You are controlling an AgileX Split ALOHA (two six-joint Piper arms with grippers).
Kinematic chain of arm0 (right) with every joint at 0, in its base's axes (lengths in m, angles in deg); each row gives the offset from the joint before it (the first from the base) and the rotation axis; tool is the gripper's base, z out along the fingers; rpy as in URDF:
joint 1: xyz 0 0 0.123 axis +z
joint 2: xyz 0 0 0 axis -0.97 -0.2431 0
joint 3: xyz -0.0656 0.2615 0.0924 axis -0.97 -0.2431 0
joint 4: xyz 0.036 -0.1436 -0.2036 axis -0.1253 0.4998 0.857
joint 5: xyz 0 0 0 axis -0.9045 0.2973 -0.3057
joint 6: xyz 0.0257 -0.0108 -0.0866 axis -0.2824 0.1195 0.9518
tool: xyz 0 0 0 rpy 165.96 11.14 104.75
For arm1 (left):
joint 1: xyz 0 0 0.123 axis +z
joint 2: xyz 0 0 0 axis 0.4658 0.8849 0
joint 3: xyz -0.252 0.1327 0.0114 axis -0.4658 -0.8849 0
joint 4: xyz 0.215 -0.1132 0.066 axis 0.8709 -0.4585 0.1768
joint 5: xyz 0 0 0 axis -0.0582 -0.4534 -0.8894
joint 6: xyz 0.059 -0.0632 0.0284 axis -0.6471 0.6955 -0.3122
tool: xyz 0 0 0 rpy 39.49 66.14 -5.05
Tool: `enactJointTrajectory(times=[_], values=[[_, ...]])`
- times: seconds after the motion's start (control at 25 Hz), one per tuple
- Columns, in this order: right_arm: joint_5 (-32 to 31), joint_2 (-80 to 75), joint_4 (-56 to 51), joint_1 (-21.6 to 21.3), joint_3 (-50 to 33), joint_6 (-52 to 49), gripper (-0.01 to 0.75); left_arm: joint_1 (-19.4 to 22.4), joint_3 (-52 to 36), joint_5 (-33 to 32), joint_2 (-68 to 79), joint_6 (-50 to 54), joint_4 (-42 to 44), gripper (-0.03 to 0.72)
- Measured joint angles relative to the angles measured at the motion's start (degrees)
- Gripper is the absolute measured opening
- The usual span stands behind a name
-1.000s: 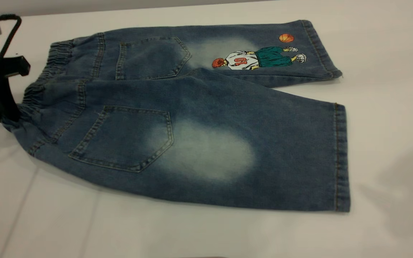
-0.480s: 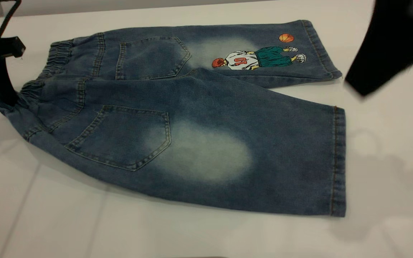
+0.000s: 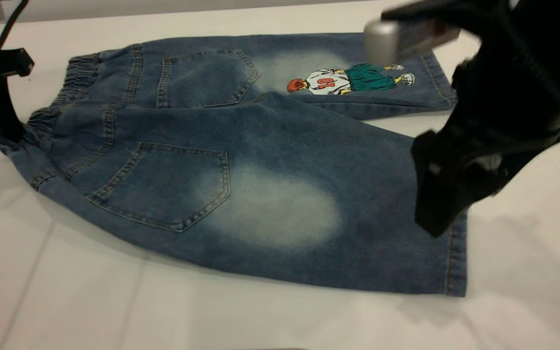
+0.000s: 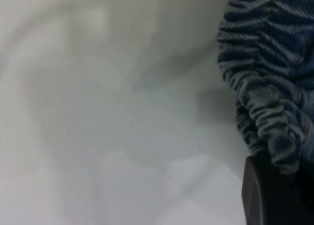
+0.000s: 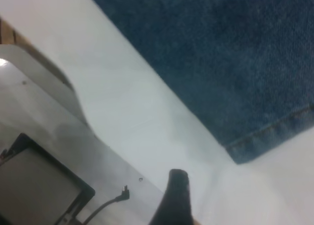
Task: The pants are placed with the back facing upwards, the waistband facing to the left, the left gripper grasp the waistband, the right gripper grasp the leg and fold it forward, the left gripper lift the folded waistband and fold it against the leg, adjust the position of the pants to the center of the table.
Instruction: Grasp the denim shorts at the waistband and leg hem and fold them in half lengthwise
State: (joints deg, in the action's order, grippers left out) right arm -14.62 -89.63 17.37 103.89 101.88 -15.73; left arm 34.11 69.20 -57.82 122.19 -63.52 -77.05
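My right gripper grabs the plain leg by its hem (image 3: 457, 259) next, to fold it over the printed leg (image 3: 377, 87).
The pants (image 3: 270, 146) lie back side up on the table (image 3: 260, 321), with the ruffled waistband (image 3: 73, 80) to the left. At the far left, my left gripper (image 3: 3, 131) is shut on the waistband's near corner. The gathered denim (image 4: 265, 87) runs down into its dark finger (image 4: 274, 195). My right gripper (image 3: 435, 214) hangs low over the hem end of the plain leg (image 3: 348, 194), covering part of the hem. In the right wrist view a single finger (image 5: 175, 195) shows above bare table, with the leg's hem corner (image 5: 245, 151) beside it and nothing held.
The far leg with the basketball-player print (image 3: 348, 80) lies at the back, partly behind the right arm's silver-grey part (image 3: 387, 34). Beyond the table's edge, the right wrist view shows a dark flat device with a cable (image 5: 39, 190). Bare tabletop lies in front of the pants.
The right arm came in from the upper right and swung down over the plain leg's hem. The left gripper drew the waistband corner slightly left, then held still.
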Motion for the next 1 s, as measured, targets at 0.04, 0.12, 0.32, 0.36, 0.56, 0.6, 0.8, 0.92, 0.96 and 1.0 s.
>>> enactJointTrajectory(times=[0.04,0.12,0.32,0.36,0.56,0.6,0.8,0.92,0.96,1.0], values=[[0.7,-1.1,0.0,0.0,0.1,-0.2,0.587,0.0,0.0,0.1,0.0,0.0,0.1,0.063],[1.6,-3.8,0.0,0.0,0.1,-0.2,0.587,0.0,0.0,0.3,0.0,0.0,0.1,0.063],[3.4,-9.5,0.6,0.0,0.1,-0.2,0.587,0.0,0.0,0.4,0.0,-0.1,0.1,0.063],[4.0,-10.3,0.6,0.0,0.1,-0.2,0.587,0.0,0.0,0.4,0.0,-0.1,0.1,0.063],[6.9,-13.5,0.8,0.0,0.1,-0.9,0.587,0.0,0.0,0.5,0.0,-0.1,0.1,0.063],[7.2,-13.9,0.8,0.0,0.1,-1.1,0.586,0.0,0.0,0.5,0.0,-0.1,0.1,0.063],[7.5,-14.7,0.8,0.0,0.1,-2.5,0.563,0.0,0.0,0.5,0.0,-0.1,0.1,0.063],[7.6,-15.3,0.8,0.0,0.1,-2.9,0.553,0.0,0.0,0.5,0.0,-0.1,0.0,0.064],[7.7,-15.8,0.6,0.0,-0.1,-3.0,0.552,0.0,0.0,0.5,0.0,-0.1,0.0,0.064],[7.9,-16.1,0.5,0.0,-0.4,-3.0,0.551,0.0,0.0,0.5,0.0,-0.1,0.0,0.064]])
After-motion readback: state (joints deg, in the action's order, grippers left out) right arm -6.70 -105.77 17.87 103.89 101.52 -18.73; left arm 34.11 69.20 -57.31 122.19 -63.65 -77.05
